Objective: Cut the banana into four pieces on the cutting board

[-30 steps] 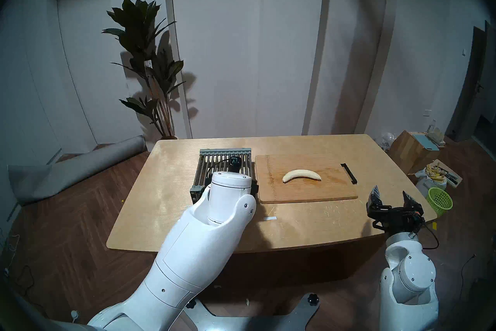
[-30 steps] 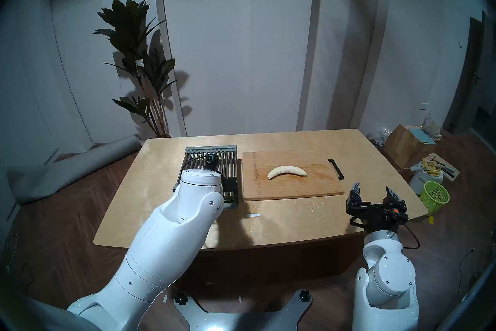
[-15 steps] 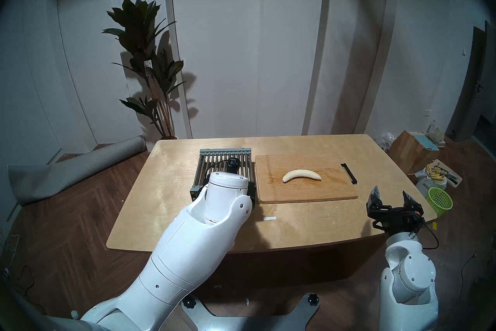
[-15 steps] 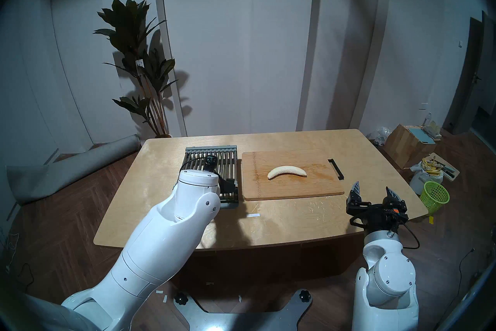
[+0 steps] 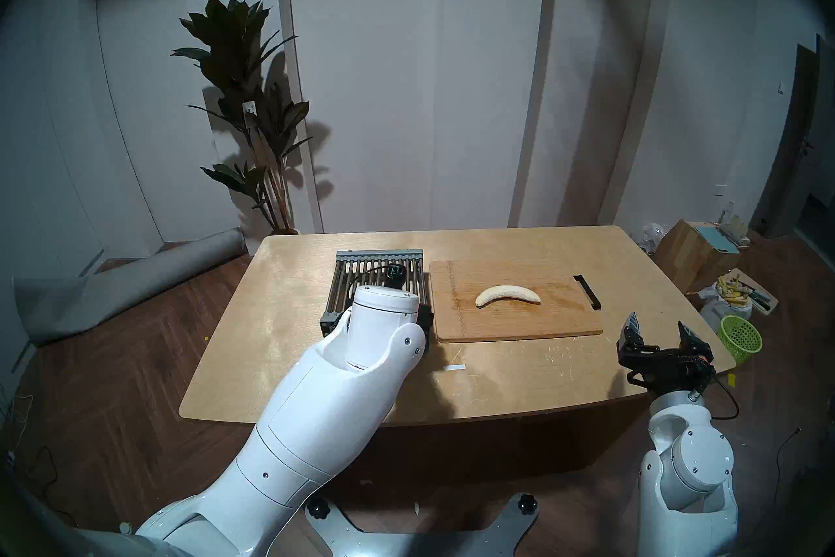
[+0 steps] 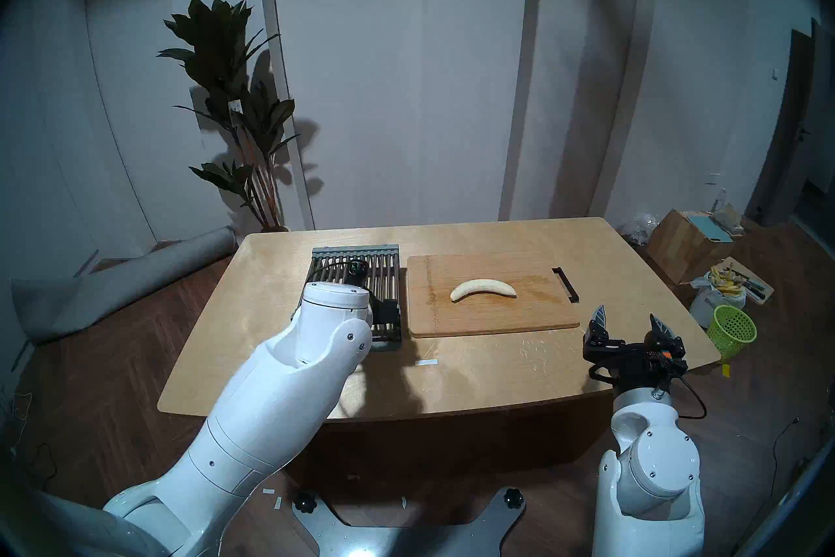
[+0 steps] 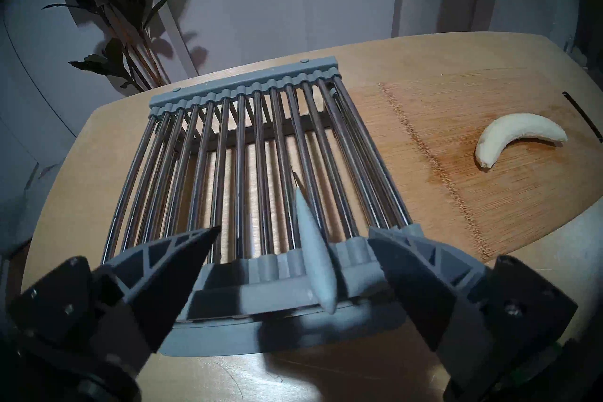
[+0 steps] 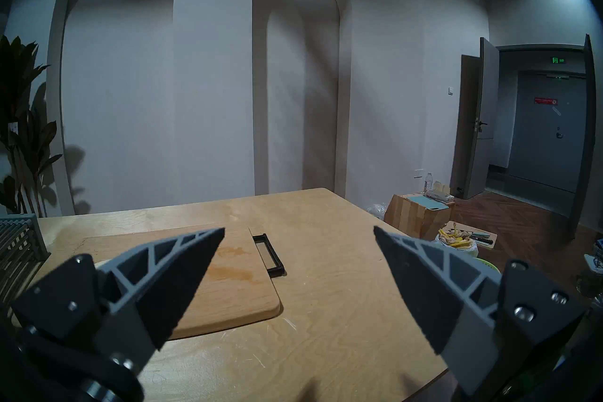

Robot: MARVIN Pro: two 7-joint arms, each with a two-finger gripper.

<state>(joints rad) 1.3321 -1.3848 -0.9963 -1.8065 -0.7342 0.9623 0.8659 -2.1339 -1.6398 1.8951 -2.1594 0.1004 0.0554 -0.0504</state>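
My left gripper grabs the knife by its grey handle (image 7: pixel 315 257) next, since the knife's blade (image 7: pixel 296 179) points down between the rack's bars.
A whole peeled banana (image 5: pixel 508 295) (image 6: pixel 483 288) (image 7: pixel 518 137) lies curved in the middle of the wooden cutting board (image 5: pixel 515 328) (image 6: pixel 488 318) (image 7: pixel 434 117) (image 8: pixel 235 287). A knife with a grey handle (image 7: pixel 315 257) stands in the grey metal rack (image 5: pixel 375 269) (image 7: pixel 228 147), its blade down between the bars. My left gripper (image 7: pixel 293 230) is open at the rack's near edge, one finger on each side of the handle and clear of it. In the head views my left wrist hides it. My right gripper (image 5: pixel 657 323) (image 6: pixel 627 314) (image 8: pixel 299 229) is open and empty above the table's right front corner.
The rack stands directly left of the board on the table (image 5: pixel 280 339). A white strip (image 5: pixel 454 367) lies near the table's front. On the floor to the right are a green basket (image 5: pixel 741 337) and a wooden box (image 5: pixel 691 248). A plant (image 5: pixel 253 113) stands behind the table.
My left arm has shifted slightly to the left over the rack's near end. The right arm, banana and board are where they were.
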